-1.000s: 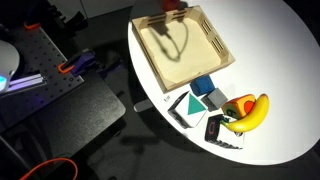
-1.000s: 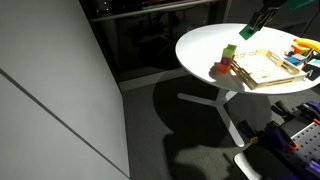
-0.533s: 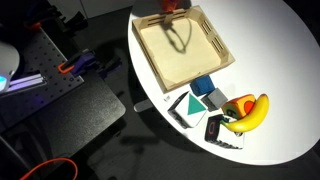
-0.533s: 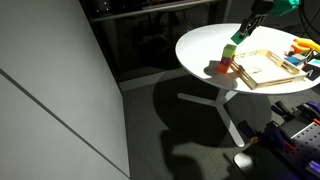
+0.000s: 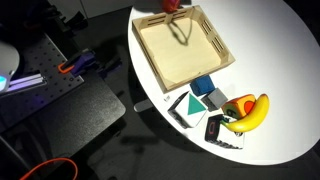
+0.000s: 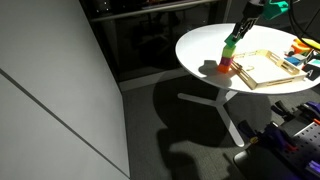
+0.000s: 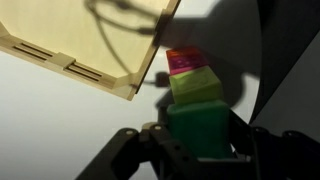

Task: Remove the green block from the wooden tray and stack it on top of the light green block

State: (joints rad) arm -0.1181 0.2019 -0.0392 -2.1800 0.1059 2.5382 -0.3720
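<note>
My gripper is ready to open now, because the green block's lower edge meets the light green block's top squarely and the green block would rest there.
In the wrist view my gripper (image 7: 199,140) is shut on the green block (image 7: 199,128), holding it between its fingers. Just beyond it stands the light green block (image 7: 196,84) on top of a small stack with a pink and a red block below. The held block hangs just above and near this stack. The wooden tray (image 7: 95,70) lies to the left, empty in the part I see. In an exterior view the gripper (image 6: 236,38) holds the green block above the stack (image 6: 226,64) at the tray's (image 6: 262,68) near corner. The tray (image 5: 180,48) also shows from above.
The round white table (image 5: 270,120) carries a blue cube (image 5: 204,86), a white cube with a teal-green triangle on it, a banana (image 5: 250,112) and other small toys near its edge. A dark platform (image 5: 60,100) stands beside the table. The table edge (image 7: 250,110) runs close to the stack.
My gripper has moved with the green block from above the tray toward the stack at the tray's corner and come lower over it.
</note>
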